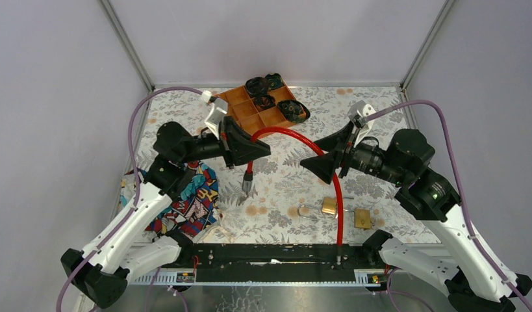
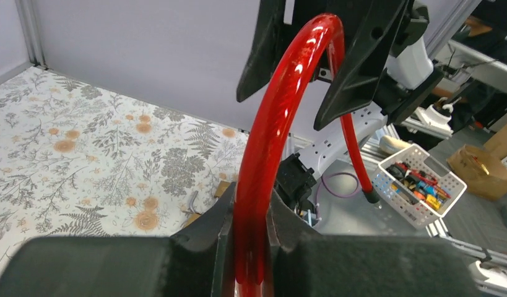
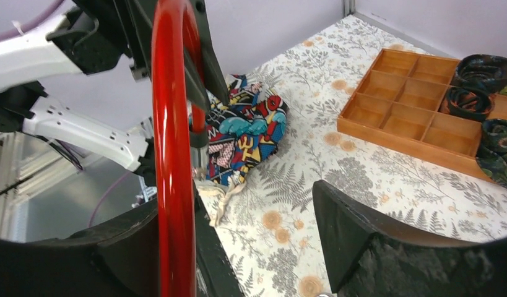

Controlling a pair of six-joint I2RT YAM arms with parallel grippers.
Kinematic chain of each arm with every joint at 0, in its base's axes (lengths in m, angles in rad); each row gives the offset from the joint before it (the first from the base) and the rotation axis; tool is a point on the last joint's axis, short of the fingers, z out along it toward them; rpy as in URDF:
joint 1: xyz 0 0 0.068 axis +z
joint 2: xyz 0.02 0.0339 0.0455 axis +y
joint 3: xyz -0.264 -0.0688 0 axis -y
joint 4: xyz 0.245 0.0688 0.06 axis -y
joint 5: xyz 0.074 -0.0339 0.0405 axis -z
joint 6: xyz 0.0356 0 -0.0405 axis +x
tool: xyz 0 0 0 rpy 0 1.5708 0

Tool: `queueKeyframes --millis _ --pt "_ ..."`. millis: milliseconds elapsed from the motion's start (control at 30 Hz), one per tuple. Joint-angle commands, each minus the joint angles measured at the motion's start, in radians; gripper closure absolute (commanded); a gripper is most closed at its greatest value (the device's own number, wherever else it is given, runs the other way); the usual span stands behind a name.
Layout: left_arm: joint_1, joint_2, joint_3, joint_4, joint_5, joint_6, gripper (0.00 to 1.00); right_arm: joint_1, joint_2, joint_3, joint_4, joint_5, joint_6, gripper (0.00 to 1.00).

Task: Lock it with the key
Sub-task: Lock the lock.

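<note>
My right gripper will next grab the red cable short of its front-rail end (image 3: 176, 232), so that end stays free to join and lock.
A red cable (image 1: 295, 134) arcs above the table between my two grippers. My left gripper (image 1: 260, 148) is shut on the cable, which is pinched between its pads in the left wrist view (image 2: 251, 235). One cable end (image 1: 247, 185) hangs down with a metal tip. My right gripper (image 1: 318, 166) is open. The cable (image 3: 173, 154) runs against its left finger (image 3: 207, 247) without being clamped. Two brass padlocks (image 1: 329, 206) (image 1: 362, 218) lie on the table near the front. I cannot make out a key.
A wooden compartment tray (image 1: 260, 107) with dark rolled belts stands at the back; it also shows in the right wrist view (image 3: 418, 99). A colourful cloth (image 1: 191, 195) lies at the left. The cable's other end reaches the front rail (image 1: 340, 250).
</note>
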Motion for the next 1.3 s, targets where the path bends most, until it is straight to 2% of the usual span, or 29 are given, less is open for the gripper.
queueKeyframes --millis 0,67,233,333,367,500,600,800,1033,1067,1133,1167,1233,1267 --pt "0.108 -0.049 -0.037 0.341 0.132 -0.238 1.00 0.004 -0.016 0.023 -0.133 0.022 -0.113 0.24" --pt "0.148 -0.051 -0.053 0.432 0.180 -0.273 1.00 0.003 -0.007 0.053 -0.201 0.014 -0.138 0.26" --pt "0.154 -0.086 -0.066 0.423 0.239 -0.202 1.00 0.003 -0.005 0.054 -0.244 -0.055 -0.178 0.28" --pt "0.153 -0.099 -0.063 0.437 0.333 -0.175 1.00 0.003 -0.009 0.067 -0.268 -0.143 -0.232 0.28" --pt "0.154 -0.103 -0.055 0.413 0.357 -0.150 1.00 0.003 -0.007 0.082 -0.283 -0.155 -0.243 0.27" --pt "0.173 -0.117 -0.005 0.084 0.335 0.082 1.00 0.003 0.028 0.176 -0.397 -0.084 -0.266 0.24" --pt "0.209 -0.116 -0.013 0.022 0.293 0.103 1.00 0.003 0.068 0.234 -0.480 -0.034 -0.267 0.25" --pt "0.262 -0.100 -0.029 0.152 0.270 -0.004 1.00 0.003 0.046 0.243 -0.538 0.038 -0.279 0.39" --pt "0.281 -0.096 -0.039 0.138 0.285 0.041 1.00 0.004 0.025 0.238 -0.576 0.105 -0.273 0.57" --pt "0.281 -0.098 -0.037 0.101 0.282 0.079 1.00 0.003 0.026 0.241 -0.578 0.108 -0.271 0.54" --pt "0.281 -0.105 -0.034 0.033 0.269 0.144 1.00 0.003 0.031 0.254 -0.591 0.112 -0.274 0.39" --pt "0.281 -0.108 -0.032 0.003 0.266 0.175 1.00 0.003 0.036 0.263 -0.598 0.116 -0.276 0.36" --pt "0.280 -0.111 -0.030 -0.031 0.262 0.213 1.00 0.003 0.046 0.279 -0.610 0.122 -0.277 0.37" --pt "0.280 -0.111 -0.029 -0.038 0.262 0.221 1.00 0.003 0.051 0.284 -0.614 0.122 -0.276 0.41"
